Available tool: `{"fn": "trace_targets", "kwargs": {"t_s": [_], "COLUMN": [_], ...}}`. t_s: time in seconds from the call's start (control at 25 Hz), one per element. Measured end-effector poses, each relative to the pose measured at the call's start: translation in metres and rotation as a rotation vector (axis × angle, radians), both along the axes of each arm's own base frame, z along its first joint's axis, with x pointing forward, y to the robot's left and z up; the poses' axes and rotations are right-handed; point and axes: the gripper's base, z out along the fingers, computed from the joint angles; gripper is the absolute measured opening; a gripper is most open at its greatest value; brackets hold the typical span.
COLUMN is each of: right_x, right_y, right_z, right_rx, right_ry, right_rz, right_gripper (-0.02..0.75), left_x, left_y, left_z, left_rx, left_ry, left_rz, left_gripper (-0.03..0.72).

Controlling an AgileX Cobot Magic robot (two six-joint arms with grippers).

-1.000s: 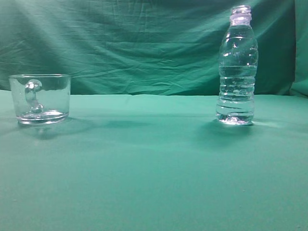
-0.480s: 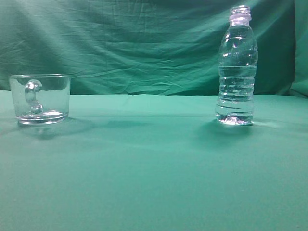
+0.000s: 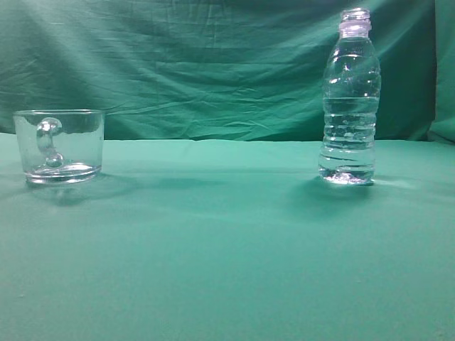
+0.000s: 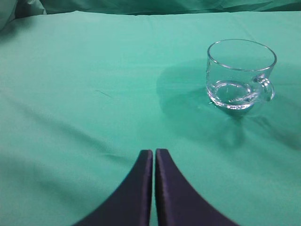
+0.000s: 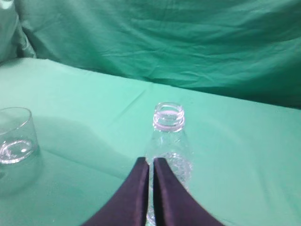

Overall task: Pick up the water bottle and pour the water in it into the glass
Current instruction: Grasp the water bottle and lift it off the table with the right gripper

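The open water bottle has water reaching near its shoulder (image 3: 352,82). I should next hold the bottle around its ribbed middle (image 3: 350,119) with my right gripper to keep it steady.
The water bottle (image 3: 349,99) stands upright and uncapped at the right of the green table, with clear water inside reaching to near its shoulder. It shows in the right wrist view (image 5: 170,141) just beyond my right gripper (image 5: 151,161), which is shut and empty in front of it. The glass (image 3: 59,145), a short clear mug with a handle, stands at the left and looks empty. It shows in the left wrist view (image 4: 240,75), far right of my left gripper (image 4: 154,152), which is shut and empty. It also shows in the right wrist view (image 5: 14,136). Neither gripper shows in the exterior view.
A green cloth (image 3: 213,241) covers the table and a creased green backdrop (image 3: 199,64) hangs behind it. Nothing else stands on the cloth between the glass and the bottle.
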Motion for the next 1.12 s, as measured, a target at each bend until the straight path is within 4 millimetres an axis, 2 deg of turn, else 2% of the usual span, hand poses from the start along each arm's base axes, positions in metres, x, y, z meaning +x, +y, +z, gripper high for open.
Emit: {"fn": "trace_targets", "kwargs": {"t_s": [0.08,0.24,0.48,0.56,0.76,1.12], "right_x": [0.007,0.02,0.039,0.046,0.066,0.119], "right_y": [0.004,0.011,0.013,0.013,0.018,0.031], "right_z": [-0.009,-0.027,-0.049,-0.058,-0.076,-0.106], "right_rx": [-0.003,-0.005,0.106,0.125,0.127,0.132], "right_ry": [0.034,0.088,0.138,0.135,0.09,0.103], "right_rz": [0.025,0.062,0.019,-0.012,0.004,0.012], "right_gripper": [0.0,0.185,0.601,0.658,0.644,0.644], "left_x": [0.0,0.0,0.0,0.0,0.0,0.0], "left_y": [0.0,0.0,0.0,0.0,0.0,0.0], "left_z": [0.0,0.0,0.0,0.0,0.0,0.0], "left_rx": [0.0,0.0,0.0,0.0,0.0,0.0], "left_ry": [0.0,0.0,0.0,0.0,0.0,0.0], "left_rz": [0.0,0.0,0.0,0.0,0.0,0.0], "left_gripper": [0.0,0.0,0.0,0.0,0.0,0.0]}}
